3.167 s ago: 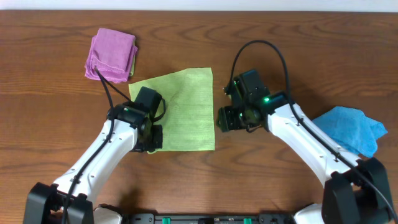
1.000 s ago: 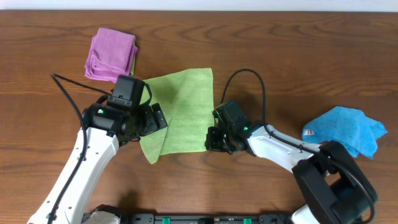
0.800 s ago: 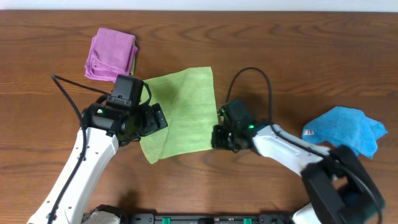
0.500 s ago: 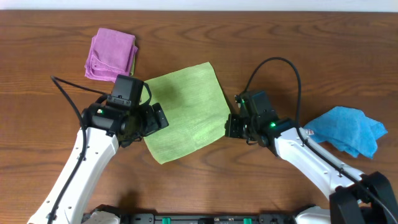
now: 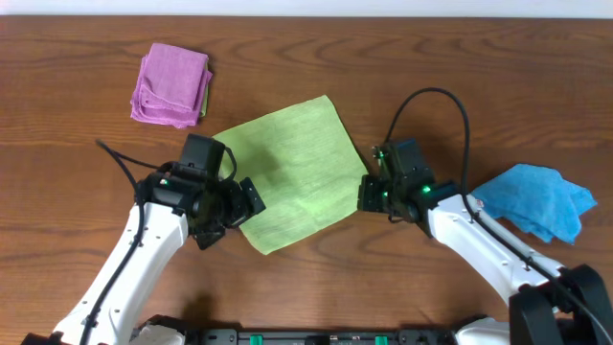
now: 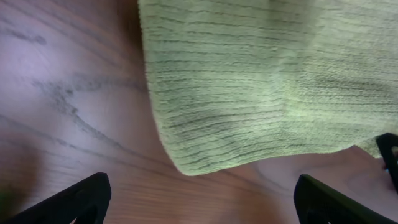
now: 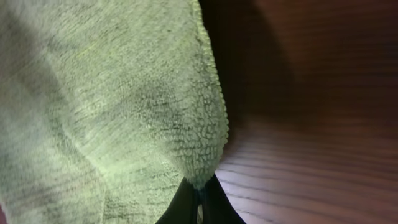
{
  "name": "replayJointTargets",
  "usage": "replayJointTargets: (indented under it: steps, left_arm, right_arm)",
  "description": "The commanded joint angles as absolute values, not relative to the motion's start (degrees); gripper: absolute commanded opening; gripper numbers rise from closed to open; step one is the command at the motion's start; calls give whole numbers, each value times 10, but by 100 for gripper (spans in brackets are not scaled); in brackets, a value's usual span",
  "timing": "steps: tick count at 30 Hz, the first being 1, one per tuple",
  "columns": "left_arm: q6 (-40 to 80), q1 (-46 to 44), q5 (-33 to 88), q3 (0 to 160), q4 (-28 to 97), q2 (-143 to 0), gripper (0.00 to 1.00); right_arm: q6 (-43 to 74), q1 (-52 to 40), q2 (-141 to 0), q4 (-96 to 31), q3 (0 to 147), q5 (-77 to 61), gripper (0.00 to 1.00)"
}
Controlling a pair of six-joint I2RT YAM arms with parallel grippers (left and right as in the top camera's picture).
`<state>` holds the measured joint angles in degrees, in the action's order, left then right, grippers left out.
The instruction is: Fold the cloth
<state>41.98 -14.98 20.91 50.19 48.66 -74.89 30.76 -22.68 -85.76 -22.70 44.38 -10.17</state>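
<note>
My right gripper has its corner of the lime-green cloth. My left gripper should next pick up the lime-green cloth's near rounded corner (image 5: 266,250) (image 6: 189,165), opposite that corner, to fold that edge of the cloth over evenly.
The lime-green cloth (image 5: 287,177) lies spread as a diamond on the wooden table (image 5: 316,57). My right gripper (image 5: 367,192) is shut on the cloth's right corner. In the right wrist view the fingertips (image 7: 199,198) pinch the fuzzy edge of the cloth (image 7: 124,93). At the cloth's lower left edge my left gripper (image 5: 233,213) stands open. In the left wrist view the black fingers (image 6: 74,199) are spread wide, with a rounded corner of the cloth (image 6: 261,93) just ahead of them and nothing between them.
A folded purple cloth (image 5: 170,84) sits at the back left, with a sliver of green under its right edge. A crumpled bright blue cloth (image 5: 532,199) lies at the right, close to my right arm. Black cables arc over both arms.
My right gripper pulled the cloth's corner to the right and back, so the cloth turned and opened flat. My left arm moved forward and right to the cloth's lower left edge and opened.
</note>
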Motion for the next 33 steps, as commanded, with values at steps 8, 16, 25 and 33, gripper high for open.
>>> replayJointTargets:
  steps: [8, 16, 25, 33]
  left_arm:
    - [515, -147, 326, 391, 377, -753, 95]
    - [583, -168, 330, 336, 302, -753, 96]
    - [635, -206, 302, 304, 233, -753, 100]
    - [635, -207, 269, 304, 233, -753, 89]
  right_arm:
    - [299, -217, -853, -227, 442, -93, 1]
    - [299, -217, -853, -227, 442, -95, 1]
    - [300, -217, -853, -227, 442, -107, 1]
    - [300, -217, -853, -227, 442, -110, 1]
